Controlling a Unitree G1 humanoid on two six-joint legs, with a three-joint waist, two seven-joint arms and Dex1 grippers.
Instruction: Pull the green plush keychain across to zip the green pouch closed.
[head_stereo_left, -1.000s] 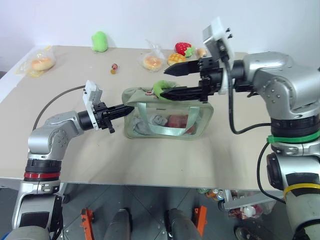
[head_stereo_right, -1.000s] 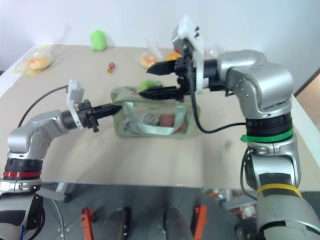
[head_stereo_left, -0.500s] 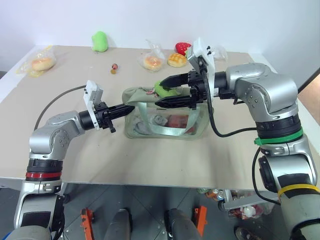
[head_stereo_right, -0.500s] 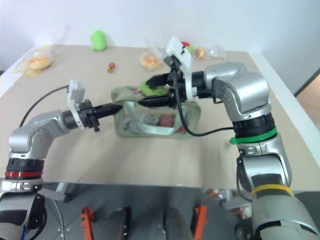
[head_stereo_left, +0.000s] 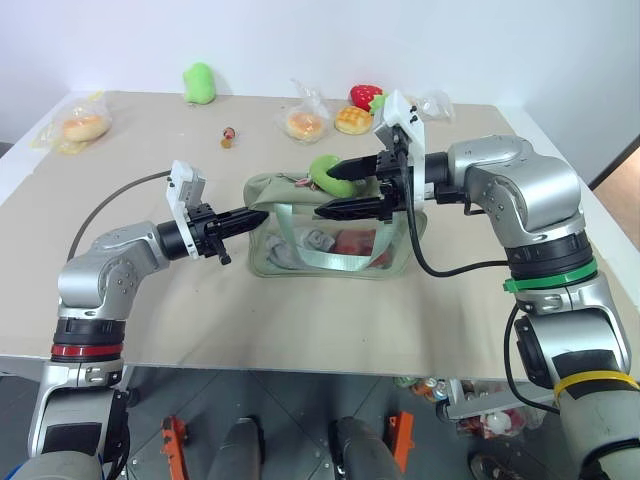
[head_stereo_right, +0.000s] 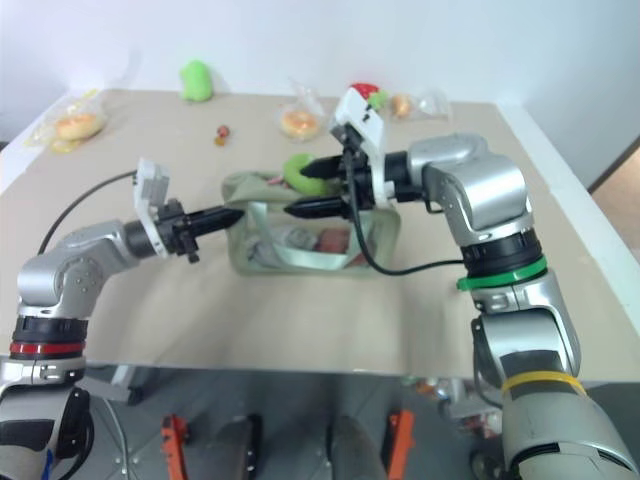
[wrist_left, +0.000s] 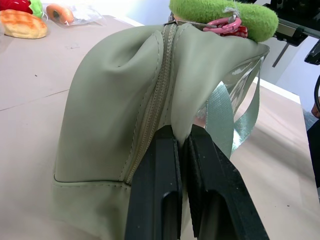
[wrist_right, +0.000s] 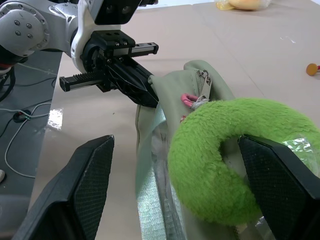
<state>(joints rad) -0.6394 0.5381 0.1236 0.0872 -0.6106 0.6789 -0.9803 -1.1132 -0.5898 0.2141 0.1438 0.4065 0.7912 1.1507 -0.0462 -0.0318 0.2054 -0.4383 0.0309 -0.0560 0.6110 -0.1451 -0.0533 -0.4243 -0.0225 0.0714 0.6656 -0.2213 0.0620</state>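
Note:
The green pouch's zipper (wrist_right: 204, 85) needs to be pulled closed, so my right gripper will next grab the keychain by its plush lime ring (wrist_right: 197, 175).
The green pouch (head_stereo_left: 330, 243) stands upright in the middle of the table, with food items visible through its clear front. My left gripper (head_stereo_left: 252, 215) is shut on the fabric at the pouch's left end, right beside the zipper (wrist_left: 150, 120). The green plush keychain (head_stereo_left: 325, 172), a lime ring on a pink clip (wrist_left: 226, 25), rests on top of the pouch. My right gripper (head_stereo_left: 336, 187) is open and comes in from the right, one finger (wrist_right: 85, 190) on each side of the keychain (wrist_right: 235, 155).
At the back of the table lie a bean-shaped green plush toy (head_stereo_left: 200, 82), bagged bread (head_stereo_left: 80, 125), a second bagged bun (head_stereo_left: 305, 123), a toy strawberry (head_stereo_left: 367, 97) and a small object (head_stereo_left: 229, 135). The table's front edge (head_stereo_left: 300, 355) is near.
My right gripper has come down and forward, and its open fingers now straddle the keychain more closely. The left gripper and the pouch have stayed put.

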